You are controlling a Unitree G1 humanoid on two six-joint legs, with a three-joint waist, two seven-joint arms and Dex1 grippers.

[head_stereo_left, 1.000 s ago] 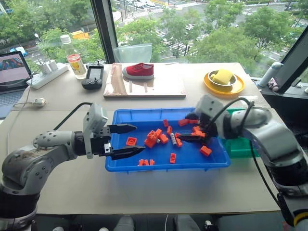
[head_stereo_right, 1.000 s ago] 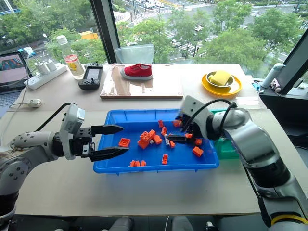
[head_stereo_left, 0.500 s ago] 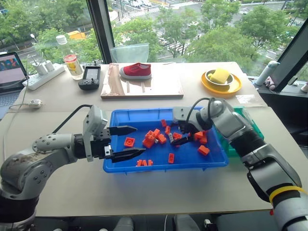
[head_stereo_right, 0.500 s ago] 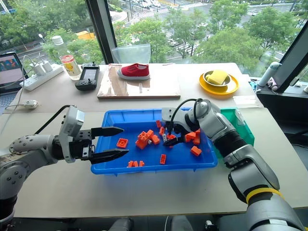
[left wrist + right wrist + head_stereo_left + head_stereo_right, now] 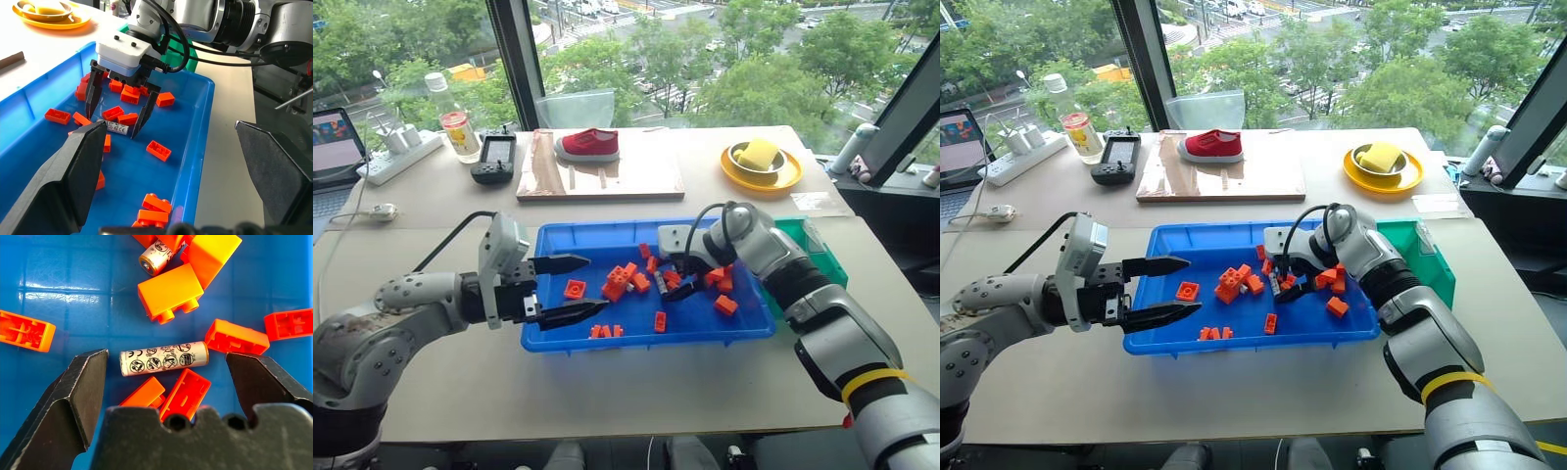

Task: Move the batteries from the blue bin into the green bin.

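My right gripper closes on the flat battery next, since its fingers are low at the blue bin's bottom beside the flat battery.
The blue bin (image 5: 607,240) lies in the middle of the table with orange bricks (image 5: 625,279) scattered in it. A silvery battery (image 5: 164,358) lies flat on the bin floor among the bricks. A second battery (image 5: 155,257) is partly tucked under bricks a little further on. My right gripper (image 5: 112,126) points down into the bin, open, with one finger on each side of the flat battery (image 5: 117,128) and not touching it. My left gripper (image 5: 595,284) hovers open over the bin's left wall, holding nothing. The green bin (image 5: 822,257) stands against the blue bin's right side.
Behind the bins a red shoe (image 5: 587,144) sits on a wooden board (image 5: 607,176). A yellow dish (image 5: 759,164) is at the back right. A bottle (image 5: 453,119), a black controller (image 5: 494,157) and a power strip (image 5: 396,152) are at the back left.
My right gripper has swung down and left into the blue bin and now straddles a battery. The left arm has stayed put. The camera has shifted slightly.
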